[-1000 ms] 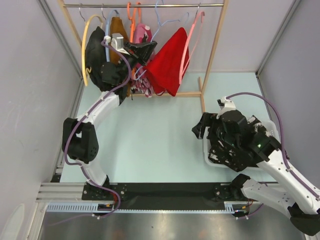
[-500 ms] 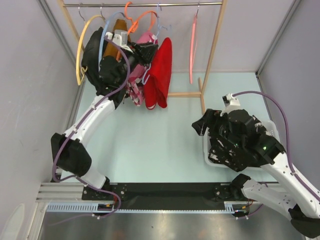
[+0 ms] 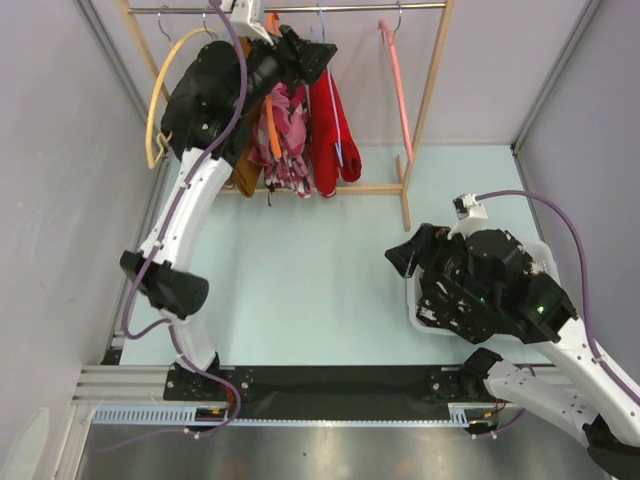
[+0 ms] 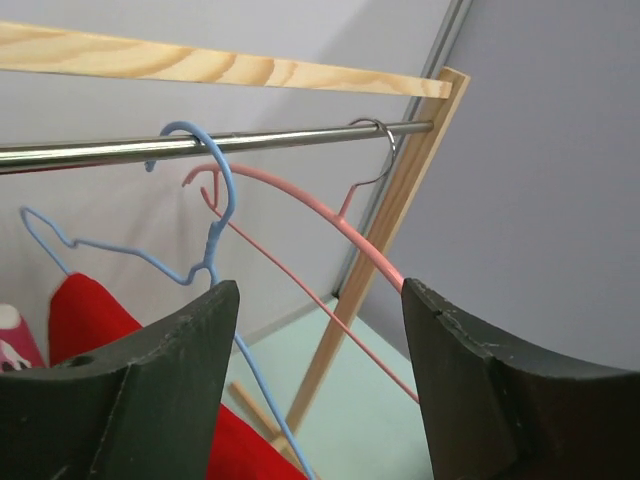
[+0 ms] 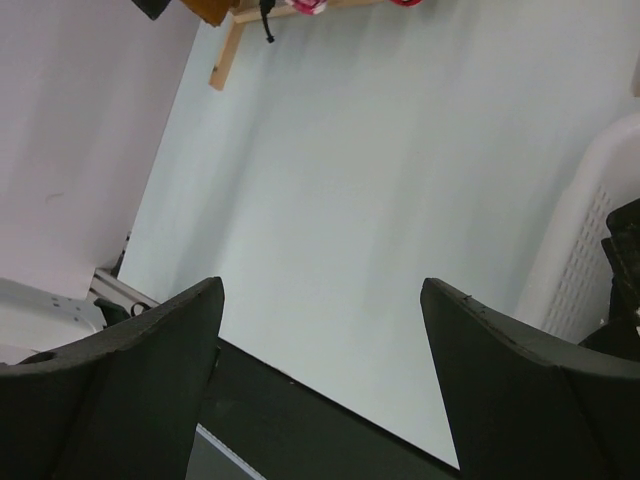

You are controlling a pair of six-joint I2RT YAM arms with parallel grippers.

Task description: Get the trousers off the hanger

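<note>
Next, my left gripper grabs the blue hanger (image 4: 214,232) by its near arm (image 4: 242,347) beside the hook, leaving the red trousers free for my right gripper to remove.
The red trousers (image 3: 325,115) with a white stripe hang straight down under the metal rail (image 3: 350,9). In the left wrist view their red cloth (image 4: 88,312) shows low on the left, beside a blue hanger (image 4: 214,232). My left gripper (image 3: 318,58) is raised to the rail just above them. It stands open (image 4: 320,320), with hangers, red cloth, the wooden post and the far wall showing between its fingers. My left arm covers the place of the black trousers, so I cannot make them out. My right gripper (image 3: 400,262) hangs open (image 5: 320,330) over the table.
A pink floral garment (image 3: 285,140) and a mustard-brown one (image 3: 245,175) hang left of the red trousers. An empty pink hanger (image 3: 395,90) hangs on the right, a yellow one (image 3: 153,115) on the left. The rack's wooden post (image 3: 425,110) stands right. A white basket (image 3: 545,255) sits under the right arm.
My left gripper has opened and risen from the garments up to the rail. The red trousers, earlier pulled out sideways, have swung back and hang straight. The right arm has barely moved.
</note>
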